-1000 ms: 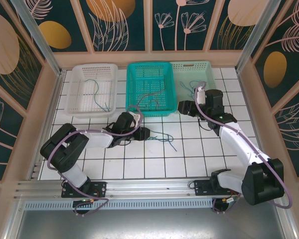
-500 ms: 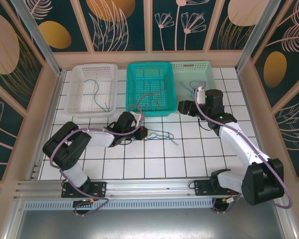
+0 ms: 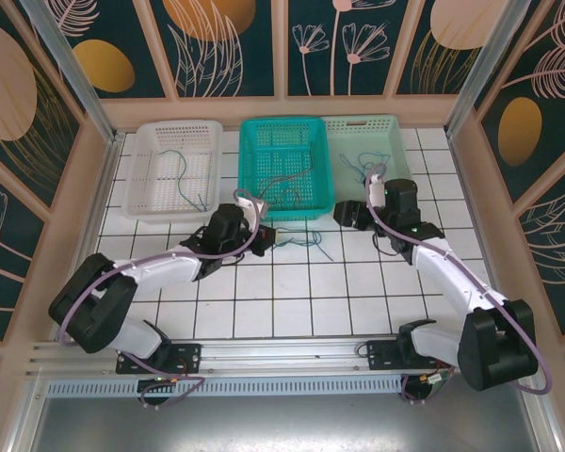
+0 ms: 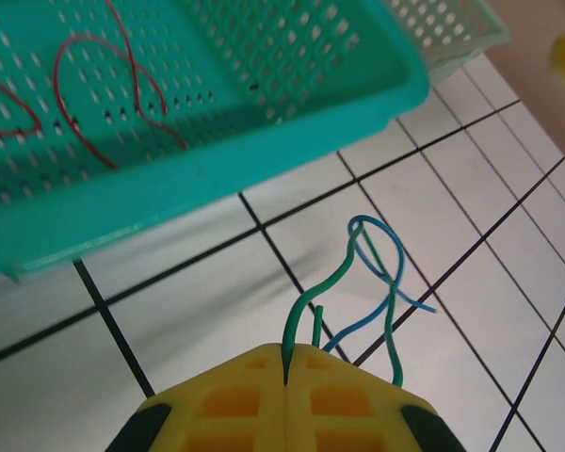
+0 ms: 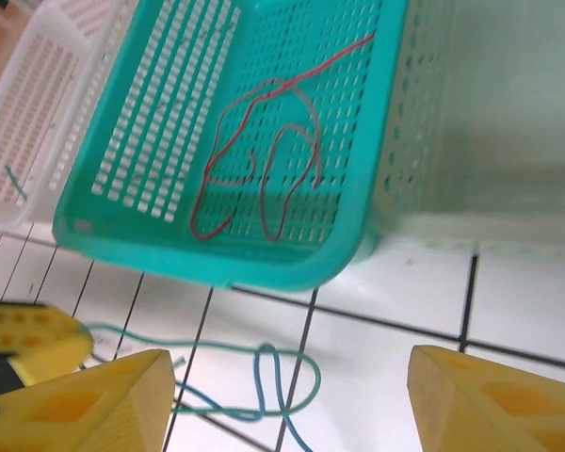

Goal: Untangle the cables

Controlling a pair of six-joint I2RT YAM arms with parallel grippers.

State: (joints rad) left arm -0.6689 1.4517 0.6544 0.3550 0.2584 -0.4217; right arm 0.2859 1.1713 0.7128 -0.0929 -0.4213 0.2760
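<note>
I can pull the tangled cables apart once my right gripper grabs the part of the blue cable sticking out past the green cable's loop (image 5: 207, 344) next.
A green cable (image 4: 306, 306) and a blue cable (image 4: 386, 282) lie looped through each other on the white tiles (image 3: 301, 240), just in front of the teal basket (image 3: 254, 209). My left gripper (image 3: 264, 234) (image 4: 287, 363) is shut on the green cable's end, which runs out from between the closed yellow fingers. The right gripper (image 3: 344, 212) (image 5: 290, 367) hovers open over the same tangle, with the green loop (image 5: 207, 344) and the blue strand (image 5: 264, 386) between its fingers. Red cables (image 5: 264, 160) lie inside the teal basket.
A white basket (image 3: 141, 202) at the back left holds a blue-green cable (image 3: 184, 179). A mint basket (image 3: 400, 151) at the back right holds another thin cable (image 3: 363, 160). The teal basket's front rim (image 4: 217, 179) stands close ahead of the left fingers.
The left gripper closed on the green cable and rose, lifting the cable's end with it. The right gripper shifted slightly forward and stayed open.
</note>
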